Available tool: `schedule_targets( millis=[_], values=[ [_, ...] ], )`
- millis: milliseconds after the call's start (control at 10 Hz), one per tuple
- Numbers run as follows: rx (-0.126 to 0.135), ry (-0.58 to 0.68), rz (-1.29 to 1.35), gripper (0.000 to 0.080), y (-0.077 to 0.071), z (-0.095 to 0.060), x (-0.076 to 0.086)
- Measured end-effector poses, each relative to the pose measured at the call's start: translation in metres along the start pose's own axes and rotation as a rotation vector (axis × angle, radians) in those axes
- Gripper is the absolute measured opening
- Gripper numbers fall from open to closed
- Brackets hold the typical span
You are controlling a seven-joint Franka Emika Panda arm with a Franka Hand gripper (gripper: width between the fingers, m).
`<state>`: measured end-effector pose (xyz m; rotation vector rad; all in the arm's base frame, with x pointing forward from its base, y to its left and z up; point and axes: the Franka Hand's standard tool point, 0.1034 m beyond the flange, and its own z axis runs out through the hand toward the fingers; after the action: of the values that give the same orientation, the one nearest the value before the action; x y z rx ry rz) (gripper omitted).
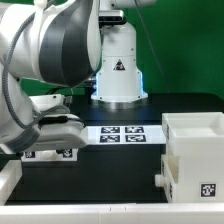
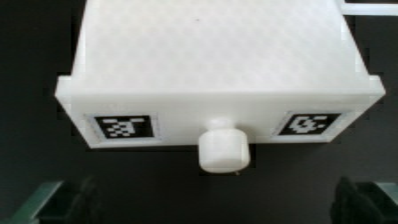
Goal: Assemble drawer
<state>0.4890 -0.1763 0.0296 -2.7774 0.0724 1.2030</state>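
My fingertips are over black tabletop, short of the round white knob [image 2: 222,150], so closing now would miss. My gripper should move about 3 cm across toward the knob and about 2 cm down first, then close on it.
A white drawer tray [image 2: 214,60] fills the wrist view, its front face carrying two square tags and a round white knob [image 2: 222,150]. In the exterior view this tray [image 1: 48,152] lies at the left, mostly hidden under the arm. My gripper [image 2: 222,205] hangs just off the tray's knob side, open and empty, its dark fingers [image 2: 80,200] set wide apart. In the exterior view the gripper [image 1: 52,130] sits just in front of the tray. The large open-topped casing [image 1: 195,150] stands at the exterior view's right with a tag on its side. The second tray is in the casing's lower part.
The marker board [image 1: 120,135] lies flat on the black table between the tray and the casing. The arm's white base [image 1: 118,70] stands behind it. A green wall closes the back. A white bar [image 1: 80,205] runs along the table's front.
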Motion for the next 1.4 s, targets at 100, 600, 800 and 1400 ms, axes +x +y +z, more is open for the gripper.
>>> schedule_targets(
  millis=[100,600,800,1400],
  values=[
    [-0.001,-0.001,-0.003,0.0649,-0.001,0.000,0.000],
    [0.002,-0.039,-0.021,0.0649,-0.005,0.023,-0.003],
    [0.004,-0.044,-0.028,0.0649,0.001,0.029,-0.002],
    [0.001,-0.052,-0.037,0.0649,-0.002,0.034,-0.002]
  ],
)
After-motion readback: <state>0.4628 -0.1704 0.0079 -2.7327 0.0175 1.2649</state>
